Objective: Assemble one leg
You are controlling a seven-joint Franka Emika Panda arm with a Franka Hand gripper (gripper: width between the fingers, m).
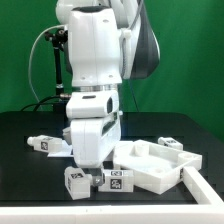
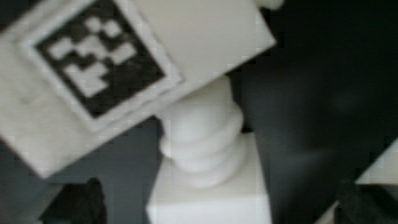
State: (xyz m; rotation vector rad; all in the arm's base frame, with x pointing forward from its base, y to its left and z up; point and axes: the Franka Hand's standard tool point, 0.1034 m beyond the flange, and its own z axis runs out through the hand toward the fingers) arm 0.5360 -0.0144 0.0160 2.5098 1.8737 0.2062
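Observation:
My gripper closes on the wider white piece [image 2: 210,192] now, since in the wrist view its open fingers stand on either side of the piece.
In the exterior view my gripper [image 1: 88,163] is down at the table, just behind two tagged white legs [image 1: 75,182] [image 1: 117,181] lying at the front. In the wrist view a leg [image 2: 103,62] with a black-and-white tag fills the upper part, tilted. A white threaded stem [image 2: 206,140] runs from it to a wider white piece between my jaws. My gripper [image 2: 217,208] straddles that piece. The dark fingers [image 2: 71,203] stand apart from it on both sides, so the gripper looks open. The piece touches neither finger.
The large flat white panel with raised rim [image 1: 160,166] lies at the exterior view's right, close to the gripper. Another leg [image 1: 40,143] lies at the left and one [image 1: 168,143] behind the panel. A white angled bar [image 1: 200,192] stands at the front right.

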